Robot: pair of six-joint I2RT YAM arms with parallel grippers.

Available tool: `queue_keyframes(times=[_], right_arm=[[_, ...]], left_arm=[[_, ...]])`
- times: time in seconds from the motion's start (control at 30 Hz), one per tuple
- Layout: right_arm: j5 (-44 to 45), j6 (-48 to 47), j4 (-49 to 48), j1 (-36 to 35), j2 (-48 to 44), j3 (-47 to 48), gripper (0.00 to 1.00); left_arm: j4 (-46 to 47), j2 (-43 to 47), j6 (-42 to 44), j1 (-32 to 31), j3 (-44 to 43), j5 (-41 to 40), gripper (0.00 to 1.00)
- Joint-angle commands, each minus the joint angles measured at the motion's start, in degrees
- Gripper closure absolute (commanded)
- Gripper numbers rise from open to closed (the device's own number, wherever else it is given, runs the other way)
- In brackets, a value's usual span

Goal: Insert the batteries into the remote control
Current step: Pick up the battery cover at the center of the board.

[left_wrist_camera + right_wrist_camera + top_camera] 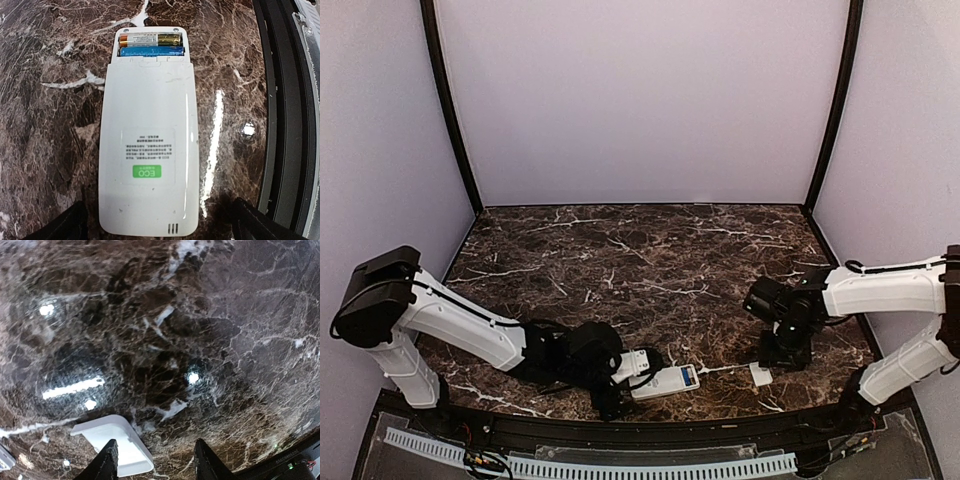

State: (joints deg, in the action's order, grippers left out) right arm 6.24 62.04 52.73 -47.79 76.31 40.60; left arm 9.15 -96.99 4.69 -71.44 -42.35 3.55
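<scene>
I'll grab the white cover piece next with my right gripper by its edge farthest from the remote, so its opposite edge stays free to grab.
The remote control (pixel 147 150) lies back up on the marble table, its green label facing me. Its compartment at the far end is uncovered and holds two batteries side by side, a gold one (pixel 150 39) and a blue one (pixel 151 50). My left gripper (pixel 160 231) is open, its fingers standing wide on either side of the remote's near end without touching it. In the top view the remote (pixel 665 383) sits by the front edge with the left gripper (pixel 636 380) at its left end. My right gripper (pixel 156 460) is open low over the table with nothing between its fingers.
A small white cover piece (pixel 117 442) lies flat on the table just by the right gripper's left finger (pixel 107 462); from above the cover (pixel 761 374) is right of the remote. The table's black front rim (pixel 285 125) runs close along the remote.
</scene>
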Motion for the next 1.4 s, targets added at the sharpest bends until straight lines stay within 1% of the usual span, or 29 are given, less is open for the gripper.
queue_keyframes(times=[0.0, 0.07, 0.1, 0.2, 0.27, 0.37, 0.43, 0.5, 0.57, 0.67, 0.77, 0.93, 1.07, 1.2, 1.23, 1.37], right_arm=[[-2.3, -3.5, -1.8, 1.5, 3.8, 1.0, 0.55], [-3.8, -4.6, -1.5, 1.5, 5.1, 1.5, 0.61], [-5.2, -5.5, -1.8, 1.6, 5.5, 1.6, 0.63], [-12.2, -9.6, -2.4, 1.6, 7.9, 1.6, 0.65], [-13.8, -11.4, -1.8, 1.6, 9.8, 2.0, 0.69], [-15.5, -12.7, -2.9, 1.6, 10.0, 2.8, 0.78], [-17.6, -13.8, -5.4, 1.6, 10.1, 3.4, 0.83], [-19.4, -14.5, -9.0, 1.6, 11.3, 3.8, 0.92], [-19.3, -14.9, -10.2, 1.5, 12.5, 4.8, 0.99], [-16.9, -15.4, -10.0, 1.4, 13.4, 6.3, 1.00], [-14.5, -17.0, -9.9, 1.1, 11.8, 7.6, 1.00], [-8.6, -19.9, -12.1, -3.4, 3.3, 10.3, 1.00], [-1.6, -20.8, -14.1, -6.7, -4.2, 11.3, 1.00], [7.0, -23.7, -20.4, -13.6, -10.0, 14.0, 1.00], [9.0, -24.7, -22.9, -15.2, -10.9, 15.1, 1.00], [15.2, -31.7, -35.3, -21.1, -10.7, 17.3, 1.00]], left_arm=[[-6.4, 4.0, 1.1, -0.5, -1.0, -2.3, 0.01], [-7.0, 5.9, 0.9, -0.6, -0.8, -2.8, 0.01], [-7.3, 7.7, 0.8, -0.6, -0.7, -4.6, 0.01], [-7.7, 12.4, 1.3, -0.9, -0.7, -6.1, 0.01], [-7.6, 17.3, 2.3, -0.9, -0.8, -6.6, 0.01], [-7.8, 20.8, 4.0, -0.9, -0.7, -7.6, 0.01], [-8.6, 22.3, 5.0, -0.9, -0.9, -8.7, 0.01], [-10.6, 23.3, 5.4, -1.0, -1.3, -10.0, 0.01], [-11.8, 24.4, 5.4, -1.0, -1.7, -11.1, 0.01], [-12.1, 26.8, 5.1, -1.1, -1.7, -11.6, 0.01], [-11.2, 29.5, 4.8, -1.1, -1.1, -11.3, 0.01], [-9.4, 31.4, 3.4, -1.1, 0.0, -9.7, 0.01], [-5.5, 31.1, 0.6, -1.1, -0.6, -7.3, 0.01], [-2.8, 29.9, -3.9, -1.0, -2.9, -5.2, 0.01], [-2.6, 29.4, -6.3, -1.0, -4.3, -4.8, 0.01], [-1.8, 28.3, -10.8, -0.4, -9.0, -3.9, 0.01]])
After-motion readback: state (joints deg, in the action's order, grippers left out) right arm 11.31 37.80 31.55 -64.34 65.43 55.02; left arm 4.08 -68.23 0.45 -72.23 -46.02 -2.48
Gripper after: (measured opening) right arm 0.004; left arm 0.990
